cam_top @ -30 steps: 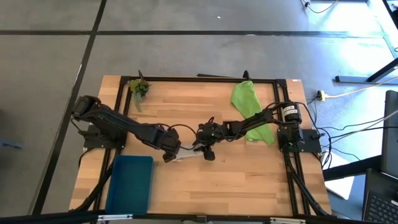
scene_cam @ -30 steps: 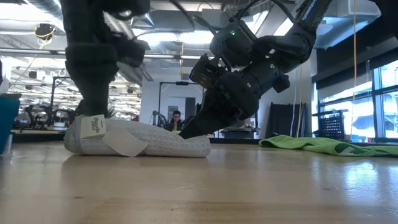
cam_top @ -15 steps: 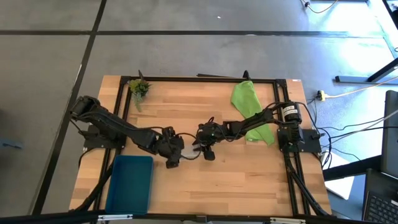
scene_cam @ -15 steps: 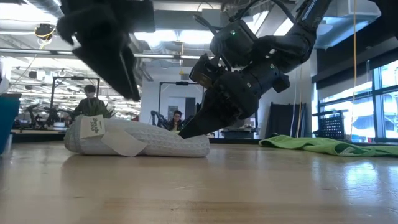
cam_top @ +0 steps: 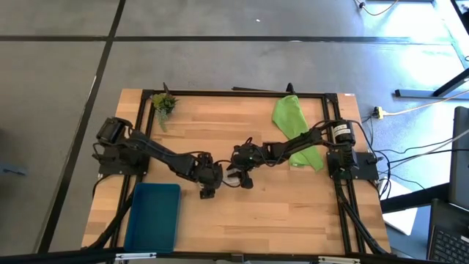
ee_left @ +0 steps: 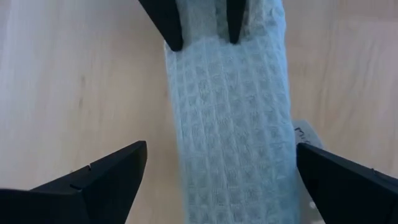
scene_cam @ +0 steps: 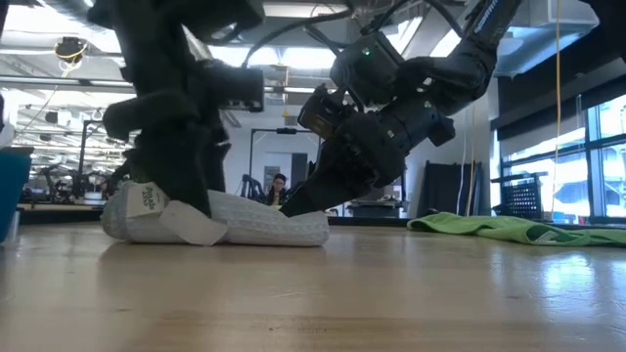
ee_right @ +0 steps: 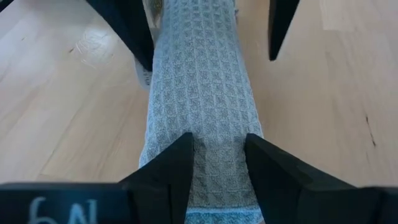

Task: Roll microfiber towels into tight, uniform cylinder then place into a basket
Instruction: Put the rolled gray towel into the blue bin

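Next, my left gripper grips the rolled grey towel by its end with the label (cam_top: 229,175), to carry it into the teal basket (cam_top: 153,217).
A light grey microfiber towel (scene_cam: 256,220), rolled into a cylinder, lies on its side mid-table, a white label (scene_cam: 146,198) at its left end. My right gripper (ee_right: 217,140) is shut on its right end. My left gripper (ee_left: 221,148) is open over the roll's left part; its fingers (scene_cam: 186,181) stand on either side of the roll without touching it. The lime green towel (cam_top: 297,130) lies spread at the far right. The teal basket (cam_top: 153,217) sits at the near left. My right gripper pinches the rolled grey towel's right end (ee_right: 216,158) between its two fingers, one on each side of the roll. The fingers slant down from the table's right and lie along the roll. The roll lies flat on the table.
A small green plant sprig (cam_top: 163,104) lies at the far left corner. A black frame (cam_top: 220,94) runs along the table's far and side edges. Bare wood lies near the front edge, right of the basket.
My left gripper rose off the roll's left end, then came down again a little farther toward the table's right, nearer my right gripper, rolling its wrist on the way. It stayed open. The grey roll kept its place.
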`<move>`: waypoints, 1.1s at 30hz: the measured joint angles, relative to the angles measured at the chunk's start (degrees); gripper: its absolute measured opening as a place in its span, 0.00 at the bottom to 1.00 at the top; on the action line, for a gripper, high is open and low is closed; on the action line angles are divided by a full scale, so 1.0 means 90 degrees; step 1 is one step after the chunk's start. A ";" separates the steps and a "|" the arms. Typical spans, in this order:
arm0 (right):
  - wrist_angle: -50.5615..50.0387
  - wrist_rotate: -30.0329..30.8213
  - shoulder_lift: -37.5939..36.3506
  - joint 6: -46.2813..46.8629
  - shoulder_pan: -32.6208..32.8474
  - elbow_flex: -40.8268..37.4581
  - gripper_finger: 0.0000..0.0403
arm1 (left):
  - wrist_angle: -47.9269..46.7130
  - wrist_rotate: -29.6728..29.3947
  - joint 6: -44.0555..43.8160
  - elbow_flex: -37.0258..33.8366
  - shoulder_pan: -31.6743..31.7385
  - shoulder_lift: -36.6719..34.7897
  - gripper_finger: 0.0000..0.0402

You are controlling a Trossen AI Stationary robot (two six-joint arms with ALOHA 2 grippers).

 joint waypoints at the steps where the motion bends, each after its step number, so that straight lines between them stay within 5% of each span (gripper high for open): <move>1: -0.0002 0.0002 0.0000 0.0000 0.0000 0.0000 0.37 | 0.0036 0.0056 0.0001 0.0001 0.0012 0.0047 0.99; 33: 0.0005 0.0002 0.0000 0.0000 0.0000 0.0000 0.37 | 0.0078 0.0094 -0.0379 0.0008 -0.0017 0.0451 0.99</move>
